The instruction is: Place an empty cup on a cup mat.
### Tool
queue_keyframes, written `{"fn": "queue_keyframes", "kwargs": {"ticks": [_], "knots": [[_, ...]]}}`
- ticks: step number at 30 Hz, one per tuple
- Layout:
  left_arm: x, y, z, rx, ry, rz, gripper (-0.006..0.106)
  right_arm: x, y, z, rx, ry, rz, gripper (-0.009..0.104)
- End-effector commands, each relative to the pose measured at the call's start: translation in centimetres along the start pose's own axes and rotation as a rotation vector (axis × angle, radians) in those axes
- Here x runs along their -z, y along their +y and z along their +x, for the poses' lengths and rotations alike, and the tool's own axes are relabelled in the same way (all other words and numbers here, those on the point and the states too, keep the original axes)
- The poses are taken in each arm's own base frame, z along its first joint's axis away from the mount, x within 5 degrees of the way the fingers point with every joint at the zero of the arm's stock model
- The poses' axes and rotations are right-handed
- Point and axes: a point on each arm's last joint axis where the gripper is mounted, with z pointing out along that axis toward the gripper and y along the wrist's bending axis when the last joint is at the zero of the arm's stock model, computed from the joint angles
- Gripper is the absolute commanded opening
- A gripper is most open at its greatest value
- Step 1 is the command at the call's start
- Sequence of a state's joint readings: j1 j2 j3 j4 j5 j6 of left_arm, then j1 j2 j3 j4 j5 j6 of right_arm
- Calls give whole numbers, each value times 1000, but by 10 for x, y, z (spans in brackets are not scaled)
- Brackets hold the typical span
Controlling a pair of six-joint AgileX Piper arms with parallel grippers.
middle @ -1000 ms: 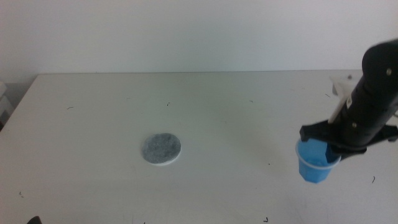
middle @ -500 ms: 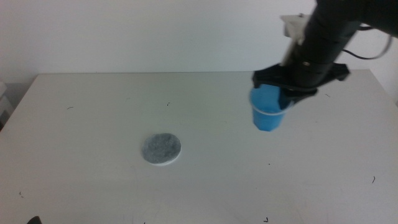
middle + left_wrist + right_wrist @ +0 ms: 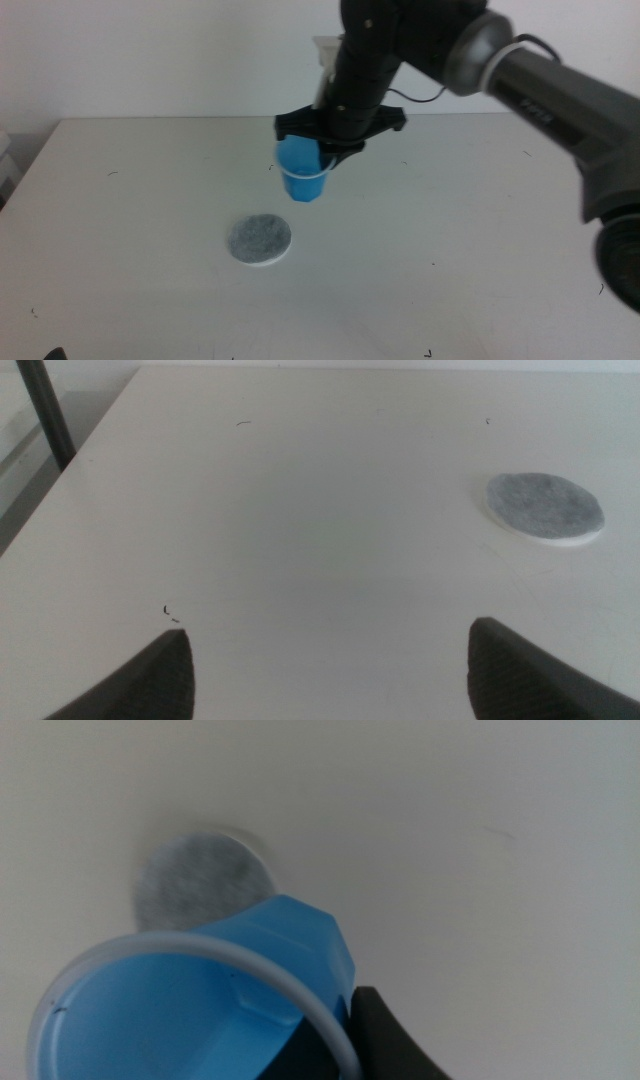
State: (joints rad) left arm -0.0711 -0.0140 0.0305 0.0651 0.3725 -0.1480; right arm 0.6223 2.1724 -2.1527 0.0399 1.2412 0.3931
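The blue cup's base (image 3: 304, 195) hangs above and short of the grey cup mat, so my right gripper should move the cup about 7 cm across, over the mat, and about 9 cm down next before releasing it.
The blue cup (image 3: 301, 177) hangs in the air, held by its rim in my right gripper (image 3: 322, 152), which is shut on it. It is above and a little right of the grey cup mat (image 3: 260, 239), which lies flat on the white table. In the right wrist view the cup (image 3: 200, 995) fills the near part of the picture, open side toward the camera and empty, with the cup mat (image 3: 195, 885) on the table beyond it. My left gripper (image 3: 325, 660) waits low over the table's near left part, open, with the cup mat (image 3: 545, 508) some way ahead of it.
The white table (image 3: 450, 230) carries only small dark specks. A white wall rises behind its far edge. A dark post (image 3: 45, 415) stands off the table's edge in the left wrist view.
My right arm has carried the cup up from the table's right front and leftward across the table, to a point just above and right of the cup mat. The mat has not moved.
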Motion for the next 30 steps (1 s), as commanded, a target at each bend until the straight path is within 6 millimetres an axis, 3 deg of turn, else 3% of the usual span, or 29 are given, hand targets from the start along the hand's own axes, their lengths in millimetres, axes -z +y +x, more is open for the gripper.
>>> {"fn": "queue_keyframes", "kwargs": {"ticks": [1,7,14,29,30], "knots": [[2,-1,-8,11,-84,11,105,33,17,-5,13,-60,-48,0],[2,-1,-8,11,-84,11,105,1,41,-11,10,-49,-100,0],[2,-1,-8,11,-84,11,105,-30,51,-6,20,-5,-93,0],[2,-1,-8,11,-84,11,105,-54,51,-2,29,37,-70,0],[2,-1,-8,11,-84,11,105,-54,52,-2,50,35,-69,11]]}}
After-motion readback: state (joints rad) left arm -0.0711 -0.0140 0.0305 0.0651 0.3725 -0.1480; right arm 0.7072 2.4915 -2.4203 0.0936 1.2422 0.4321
